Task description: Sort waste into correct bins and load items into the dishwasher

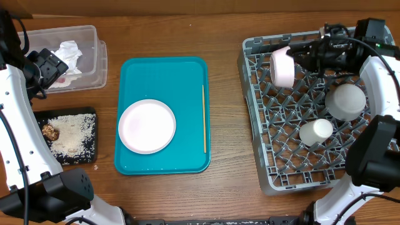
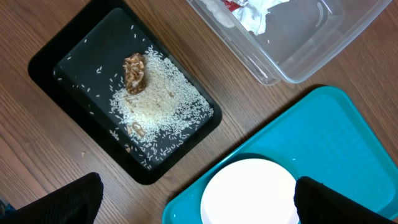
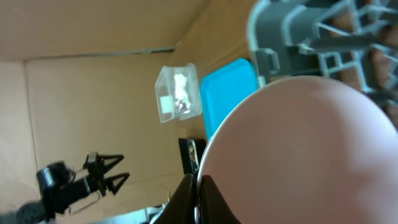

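Observation:
My right gripper holds the pink bowl on edge above the rack's wires and should keep hold of it until I lower it toward the white bowl.
My right gripper [image 1: 295,56] is shut on the rim of the pink bowl [image 1: 282,67], holding it on its side over the far left part of the grey dish rack [image 1: 262,119]. In the right wrist view the bowl [image 3: 298,149] fills the lower right of the frame, with the fingers [image 3: 199,193] pinched on its rim. A white bowl [image 1: 345,100] lies upside down in the rack, with a whitish cup [image 1: 315,131] beside it. The pale pink plate [image 1: 147,126] and the wooden stick [image 1: 204,119] lie on the teal tray [image 1: 187,72]. My left gripper [image 2: 199,208] is open and empty between the clear tub and the black tray.
The clear tub [image 1: 94,56] holds white tissue [image 1: 69,53] and a red-and-white wrapper [image 2: 233,5]. The black tray [image 1: 87,150] holds rice crumbs [image 2: 158,102] and a brown lump [image 2: 135,73]. Bare wood lies between the teal tray and the rack.

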Motion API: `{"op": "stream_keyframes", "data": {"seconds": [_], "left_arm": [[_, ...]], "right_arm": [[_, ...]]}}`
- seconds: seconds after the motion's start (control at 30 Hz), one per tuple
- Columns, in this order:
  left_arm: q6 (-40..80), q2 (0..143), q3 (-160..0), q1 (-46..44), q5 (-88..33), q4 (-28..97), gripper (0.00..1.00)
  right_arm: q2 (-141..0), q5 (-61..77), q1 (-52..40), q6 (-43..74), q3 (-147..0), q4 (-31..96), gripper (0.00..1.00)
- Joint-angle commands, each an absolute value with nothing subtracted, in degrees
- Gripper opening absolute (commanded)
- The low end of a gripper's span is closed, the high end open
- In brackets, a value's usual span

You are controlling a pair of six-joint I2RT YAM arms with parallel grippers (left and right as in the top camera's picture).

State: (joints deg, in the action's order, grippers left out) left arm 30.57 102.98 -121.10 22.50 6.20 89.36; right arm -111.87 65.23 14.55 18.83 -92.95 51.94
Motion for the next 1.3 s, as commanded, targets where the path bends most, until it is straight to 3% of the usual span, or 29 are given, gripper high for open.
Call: {"op": "stream_keyframes", "data": {"seconds": [0.0,0.4,0.6,1.0,1.27], "left_arm": [[31.5,103.5,-120.9,22.4,6.1,89.5,1.0],[31.6,103.5,-120.9,22.4,6.1,89.5,1.0],[31.6,103.5,-120.9,22.4,6.1,89.5,1.0],[31.5,103.5,-120.9,22.4,6.1,89.5,1.0],[31.6,103.5,-120.9,22.4,6.1,89.5,1.0]], "right_arm": [[-111.2,60.0,15.2,21.7,-91.6,51.7,0.04],[-111.2,57.7,21.8,22.8,-91.3,51.7,0.04],[-111.2,48.4,22.2,22.8,-91.3,53.0,0.04],[-110.0,29.1,26.9,24.1,-100.5,63.5,0.22],[-106.6,17.1,26.7,23.7,-113.5,75.2,0.24]]}}
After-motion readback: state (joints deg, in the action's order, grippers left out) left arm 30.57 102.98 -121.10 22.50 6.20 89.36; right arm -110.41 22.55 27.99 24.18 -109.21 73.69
